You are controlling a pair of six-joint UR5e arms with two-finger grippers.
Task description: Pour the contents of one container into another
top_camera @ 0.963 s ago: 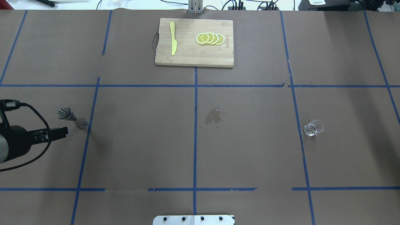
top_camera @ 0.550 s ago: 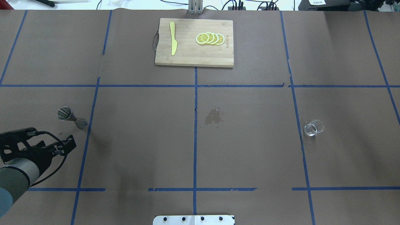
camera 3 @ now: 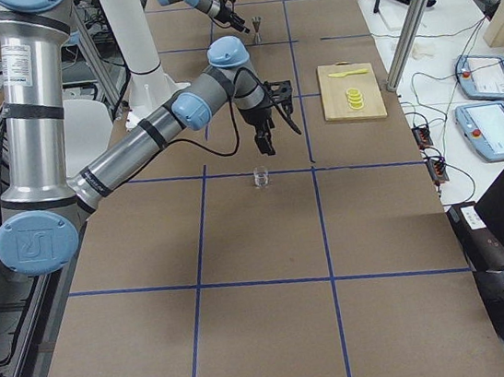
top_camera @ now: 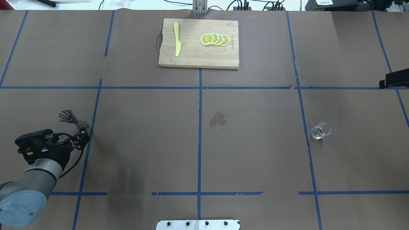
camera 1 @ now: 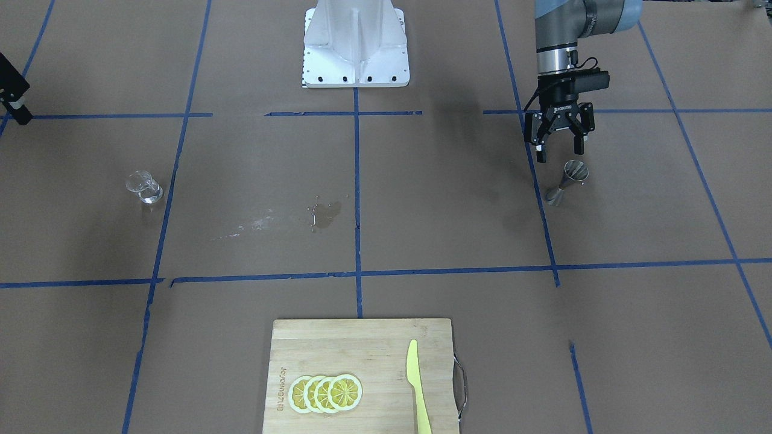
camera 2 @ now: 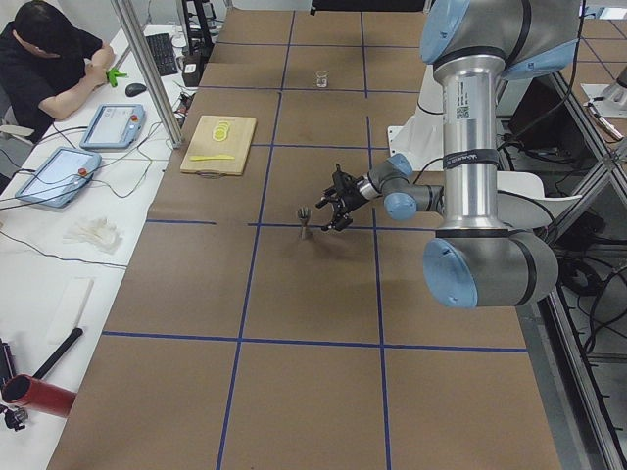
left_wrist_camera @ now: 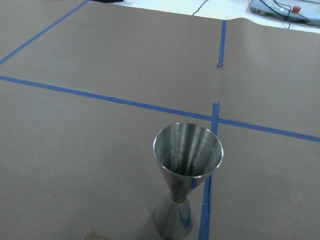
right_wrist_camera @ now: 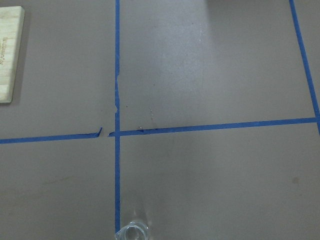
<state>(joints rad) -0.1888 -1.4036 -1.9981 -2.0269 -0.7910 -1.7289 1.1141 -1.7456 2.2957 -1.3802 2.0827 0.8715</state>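
The steel jigger flares into sloping cones above and below, so the robot's left gripper should next grab the jigger by its narrow middle (camera 1: pixel 563 187) (left_wrist_camera: pixel 179 199).
The steel jigger (top_camera: pixel 72 118) stands upright on the brown table at the left; the left wrist view shows its empty upper cone (left_wrist_camera: pixel 187 152) close below the camera. My left gripper (camera 1: pixel 562 154) hangs open just on the robot's side of the jigger (camera 1: pixel 567 181), not touching it. Far to the right the clear glass cup (top_camera: pixel 320 130) stands alone, with a little liquid in it (camera 1: pixel 143 187). My right gripper (camera 3: pixel 278 140) hovers above and beyond the cup (camera 3: pixel 261 178), fingers spread and empty; only its edge (top_camera: pixel 394 80) shows in the overhead view.
A wooden cutting board (top_camera: pixel 198 60) with lemon slices (top_camera: pixel 214 39) and a yellow knife (top_camera: pixel 176 38) lies at the far middle. A wet stain (top_camera: pixel 219 118) marks the table's centre. The robot's base plate (top_camera: pixel 198 224) sits at the near edge.
My left gripper has come down lower, close beside the jigger. The right gripper has come into the overhead view at the right edge.
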